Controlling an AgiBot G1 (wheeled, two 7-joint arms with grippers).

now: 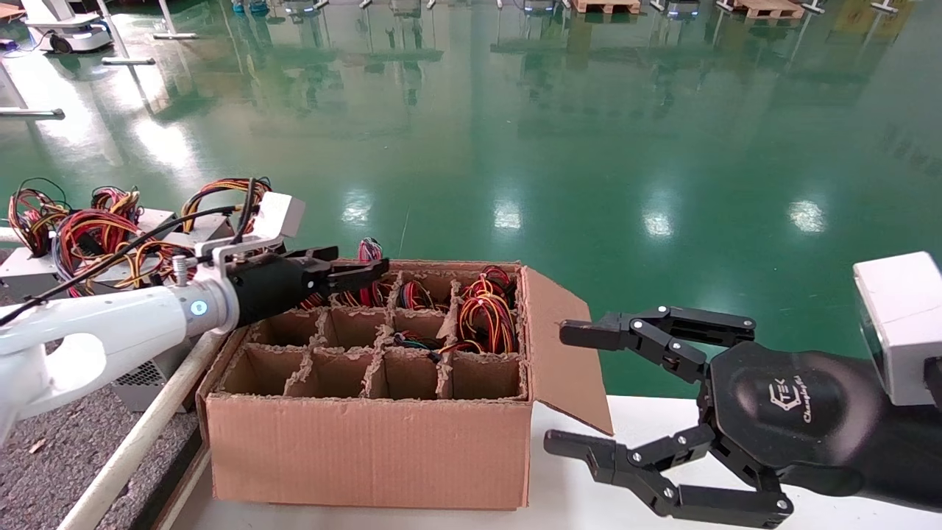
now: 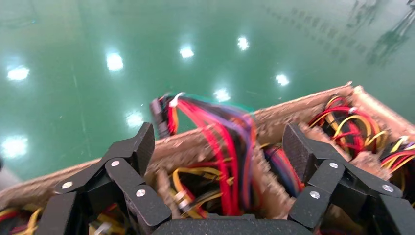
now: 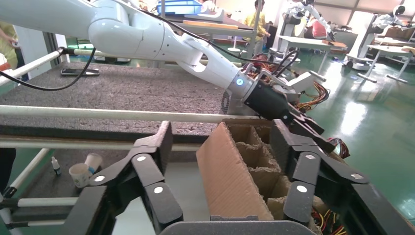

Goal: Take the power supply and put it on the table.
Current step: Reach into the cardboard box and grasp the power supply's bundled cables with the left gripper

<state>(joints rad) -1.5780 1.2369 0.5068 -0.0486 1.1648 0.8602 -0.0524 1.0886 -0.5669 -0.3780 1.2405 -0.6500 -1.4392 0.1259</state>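
My left gripper needs to pick up the power supply next by its bundle of wires that rises above, because cardboard sides box in the power supply's sunken body.
A thick bundle of red, purple and yellow wires (image 2: 220, 147) (image 1: 368, 254) rises from a back compartment of the cardboard box (image 1: 368, 449). The power supply's metal body is hidden down in that compartment. My left gripper (image 1: 375, 271) (image 2: 219, 142) hovers open just above the bundle, one finger on each side, touching nothing. The table (image 1: 66, 442) (image 3: 122, 90), dark grey and speckled with a white rail (image 1: 140, 434), lies left of the box. Over the white tabletop on the right, my right gripper (image 1: 565, 388) (image 3: 222, 139) stands open and empty beside the box's flap (image 1: 563, 346).
Other grey units with tangled wires (image 1: 96, 243) stand on the table's far part, one (image 1: 140, 383) close to the box's left side. More wires (image 1: 486, 313) fill the box's right compartments; the front row looks empty. Paper cups (image 3: 80, 174) stand below the rail.
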